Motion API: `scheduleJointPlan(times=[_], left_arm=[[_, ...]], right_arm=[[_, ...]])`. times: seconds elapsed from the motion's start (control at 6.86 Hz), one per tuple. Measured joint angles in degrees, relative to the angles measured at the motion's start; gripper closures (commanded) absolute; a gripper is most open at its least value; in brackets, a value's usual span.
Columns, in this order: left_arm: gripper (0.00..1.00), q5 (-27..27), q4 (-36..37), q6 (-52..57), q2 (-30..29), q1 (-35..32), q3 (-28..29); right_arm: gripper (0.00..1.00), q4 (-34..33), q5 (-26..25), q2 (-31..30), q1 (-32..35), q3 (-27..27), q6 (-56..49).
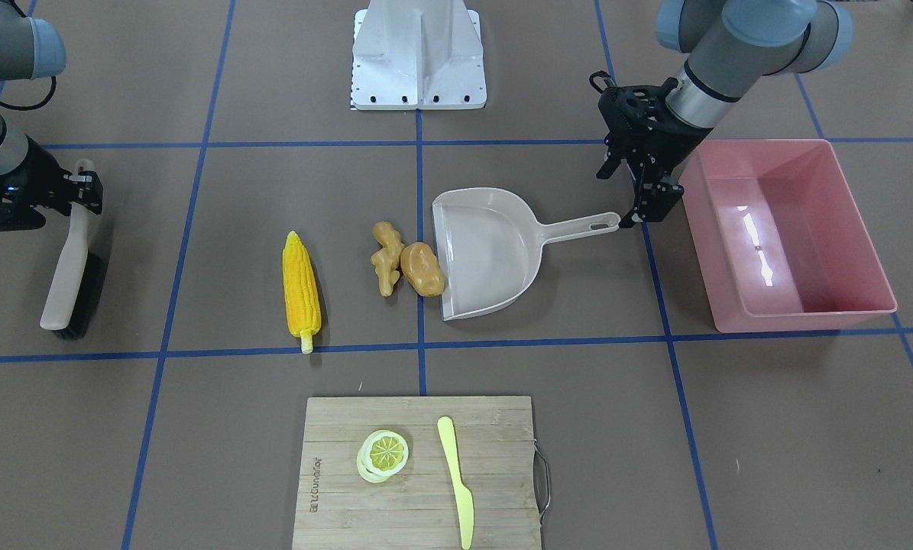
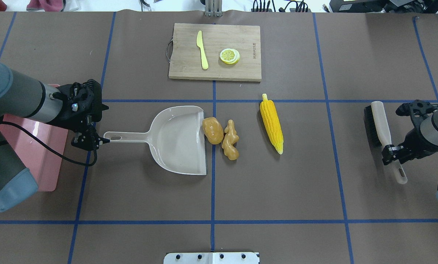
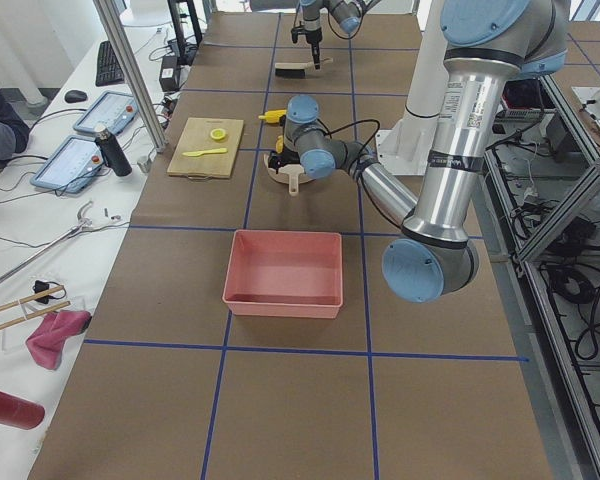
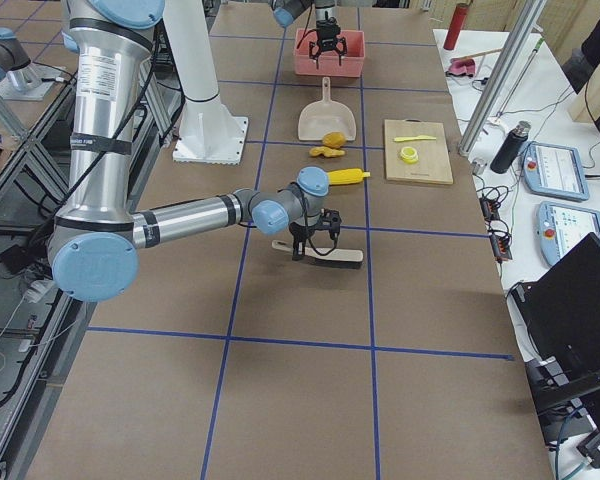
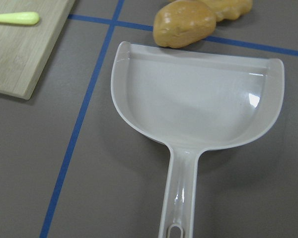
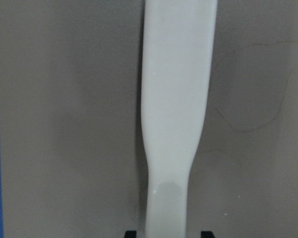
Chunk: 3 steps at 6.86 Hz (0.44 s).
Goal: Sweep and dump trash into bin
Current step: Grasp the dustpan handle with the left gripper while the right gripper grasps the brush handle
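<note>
Next, my left gripper grabs the dustpan by its slim handle (image 1: 583, 228), since the pan spreads wider than the fingers' span.
The yellow corn cob (image 1: 301, 292) lies alone on the table. The tan ginger root (image 1: 386, 258) and the brown potato (image 1: 422, 269) lie side by side at the open mouth of the beige dustpan (image 1: 487, 252). The pink bin (image 1: 807, 317) stands beyond the dustpan's handle. My left gripper (image 1: 655, 208) is open just above the handle's end, between dustpan and bin. The left wrist view shows the dustpan (image 5: 198, 104) and potato (image 5: 184, 23), with no fingers in view. My right gripper (image 1: 82, 191) is open, with its fingers on either side of the handle of the brush (image 1: 66, 275), which lies on the table.
A wooden cutting board (image 1: 349, 496) with lemon slices (image 1: 383, 453) and a pale yellow knife (image 1: 456, 481) sits at the operators' side of the table. The robot's white base plate (image 1: 418, 53) is at the opposite edge. Blue tape lines cross the brown table.
</note>
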Motion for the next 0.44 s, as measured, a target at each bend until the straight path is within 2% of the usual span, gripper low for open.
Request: scheduleJointPlan(times=[0.15, 0.29, 0.44], left_arm=[[0.01, 0.1, 0.1, 2.7, 0.9, 0.1, 0.2], [0.01, 0.1, 0.1, 2.8, 1.8, 0.2, 0.3], [0.01, 0.1, 0.0, 1.3, 2.1, 0.4, 0.9]], right_arm=[[0.96, 0.0, 0.0, 0.1, 0.0, -0.1, 0.0], [1.00, 0.0, 0.0, 0.3, 0.0, -0.3, 0.0], [1.00, 0.0, -0.2, 0.6, -0.1, -0.4, -0.1]])
